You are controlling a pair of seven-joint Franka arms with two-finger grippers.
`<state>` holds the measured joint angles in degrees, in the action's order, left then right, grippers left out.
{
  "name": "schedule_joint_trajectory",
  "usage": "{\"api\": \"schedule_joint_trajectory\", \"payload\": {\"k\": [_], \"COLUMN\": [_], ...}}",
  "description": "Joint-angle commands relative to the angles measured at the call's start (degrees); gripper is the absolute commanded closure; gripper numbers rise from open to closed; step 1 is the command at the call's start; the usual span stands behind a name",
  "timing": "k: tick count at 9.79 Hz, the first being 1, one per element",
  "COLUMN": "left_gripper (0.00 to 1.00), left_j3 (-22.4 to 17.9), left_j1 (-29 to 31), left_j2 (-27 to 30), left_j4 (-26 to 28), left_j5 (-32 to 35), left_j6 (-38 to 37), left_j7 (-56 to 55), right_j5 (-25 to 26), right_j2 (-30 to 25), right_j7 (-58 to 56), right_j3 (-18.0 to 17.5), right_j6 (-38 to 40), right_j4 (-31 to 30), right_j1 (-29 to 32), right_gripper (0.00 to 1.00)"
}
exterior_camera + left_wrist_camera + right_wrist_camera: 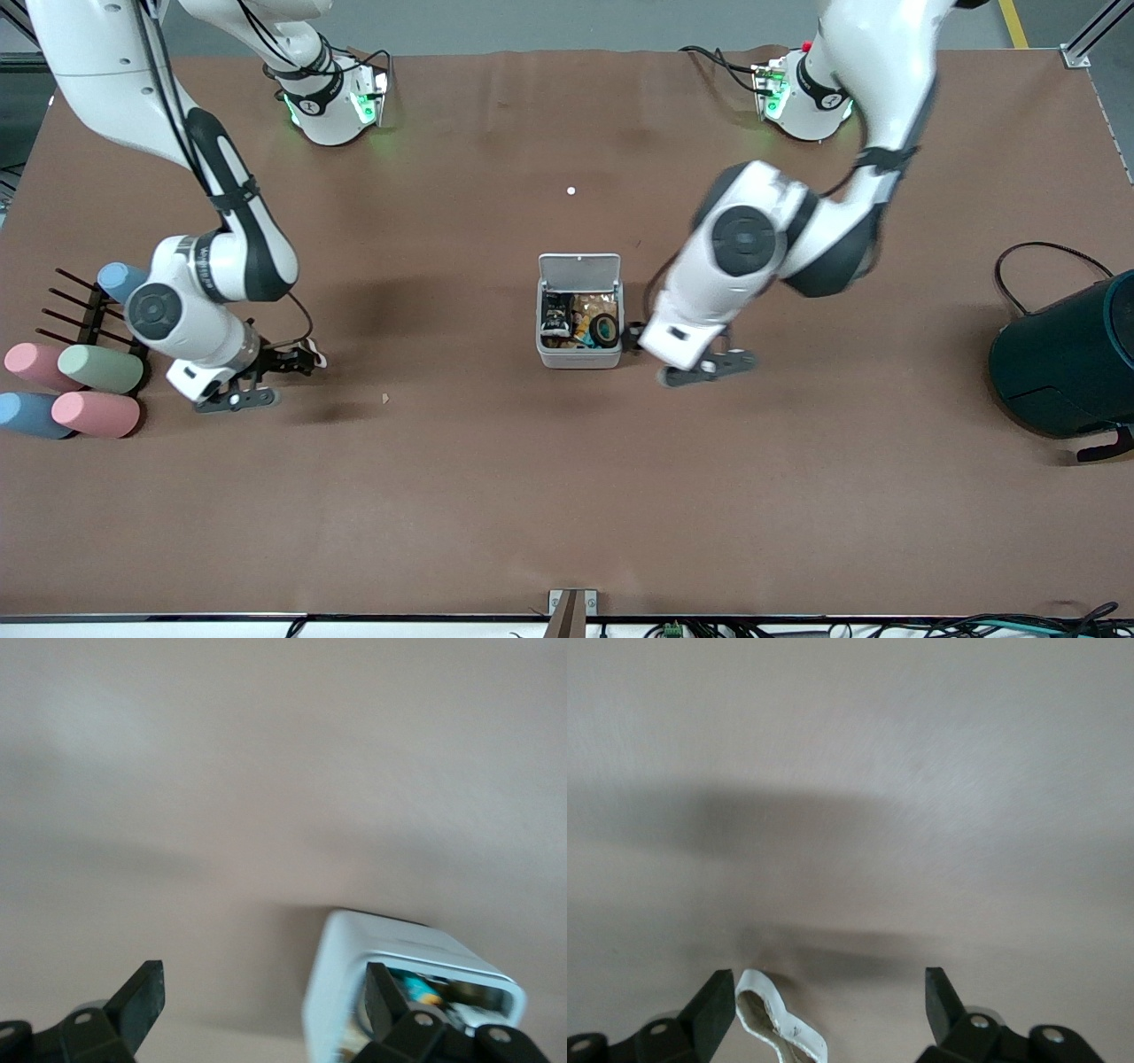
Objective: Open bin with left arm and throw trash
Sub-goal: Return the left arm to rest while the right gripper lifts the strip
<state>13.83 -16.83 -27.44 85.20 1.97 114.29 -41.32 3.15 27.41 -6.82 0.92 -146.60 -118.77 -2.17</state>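
Observation:
My right gripper next needs to take hold of the pale band by its looped strip (315, 354), so that it can throw the trash into the small bin (580, 357).
The small white-grey bin (580, 357) stands mid-table with its lid (580, 267) swung up and open. Inside lie the black snack wrapper (555, 316) and the dark tape roll (606, 330). My left gripper (633, 340) is open and high beside the bin, on the side toward the left arm's end. In the left wrist view (263, 992) the bin (341, 992) sits next to one finger. My right gripper (306, 359) is open and low over the table toward the right arm's end. The pale figure-eight band (780, 1019) lies between its jaws (830, 979), close to one finger.
Several pastel cups (75, 390) lie by a black rack (78, 312) at the right arm's end. A large dark teal cylinder (1067, 363) with a black cable stands at the left arm's end. A tiny white speck (570, 190) lies farther from the camera than the bin.

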Motion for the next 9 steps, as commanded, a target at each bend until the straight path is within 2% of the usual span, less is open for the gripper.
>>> {"api": "schedule_joint_trajectory", "payload": {"k": [1, 5, 7, 8, 9], "left_gripper": [0.00, 0.00, 0.00, 0.00, 0.00], "left_j3": [0.58, 0.32, -6.94, -8.63, -10.82], "left_j1": [6.26, 15.49, 13.94, 14.37, 14.46], "left_j2": [5.97, 16.86, 22.84, 25.74, 28.72], "left_j4": [0.85, 0.85, 1.37, 2.85, 6.00], "left_j5": [0.05, -0.12, -0.74, -0.91, -0.91], "left_j6": [-4.85, -15.04, -21.54, -22.26, -22.27], "left_j7": [9.29, 23.89, 31.27, 35.56, 38.30], "right_j5": [0.98, 0.98, 0.98, 0.98, 0.89], "right_j2": [-1.57, -1.66, -1.92, -2.36, -2.88], "right_j7": [-3.45, -3.55, -3.55, -3.29, -2.85], "right_j3": [-0.48, -0.83, -0.83, -0.83, -0.83], "right_j6": [-7.62, -7.65, -7.56, -7.12, -6.94], "right_j4": [-6.97, -9.45, -11.12, -11.74, -11.92], "right_j1": [-0.03, -1.61, -1.96, -2.57, -2.66], "right_gripper": [0.03, 0.02, 0.05, 0.20, 0.54]}}
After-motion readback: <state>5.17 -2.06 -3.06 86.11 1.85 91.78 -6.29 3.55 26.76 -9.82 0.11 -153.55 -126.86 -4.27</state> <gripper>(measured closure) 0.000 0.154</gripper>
